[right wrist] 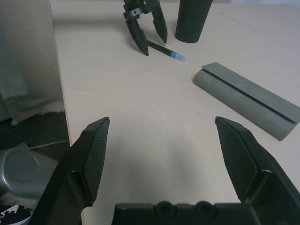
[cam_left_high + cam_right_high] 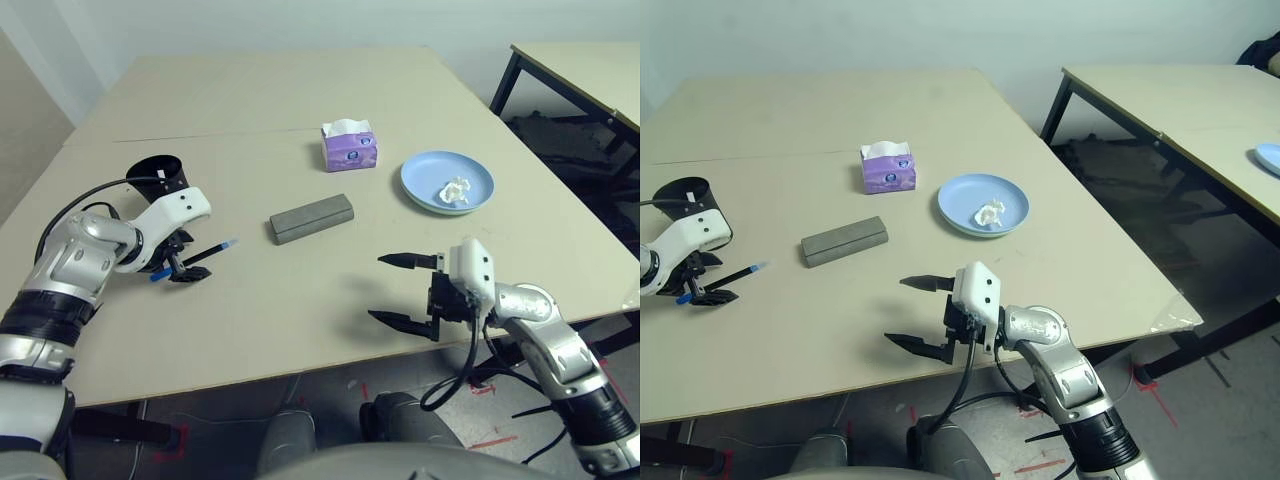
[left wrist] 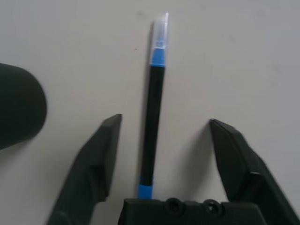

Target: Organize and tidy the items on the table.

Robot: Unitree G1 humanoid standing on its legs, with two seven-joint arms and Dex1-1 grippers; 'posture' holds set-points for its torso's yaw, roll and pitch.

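The thin marker pen is long between its blue ends, so my left gripper needs to grab it next by the middle of its dark body [image 2: 203,255].
A thin marker pen [image 3: 153,108], dark-bodied with blue ends, lies flat on the table [image 2: 250,320] at the left. My left gripper [image 2: 185,268] is lowered over it, open, with one finger on each side and a gap to the pen. Just behind stands the black cup [image 2: 158,172]. The grey glasses case [image 2: 312,218] lies mid-table, with the purple tissue box [image 2: 350,146] behind it. The white crumpled wad [image 2: 456,190] rests on the blue plate [image 2: 425,180] to the right. My right gripper [image 2: 405,292] hovers wide open and holds nothing near the front edge.
A second, black-legged table [image 2: 1160,100] stands to the right across a gap, with another blue plate [image 2: 1270,158] on it. The tabletop's front edge runs just below my right gripper. A thin seam [image 2: 230,133] crosses the far part of the table.
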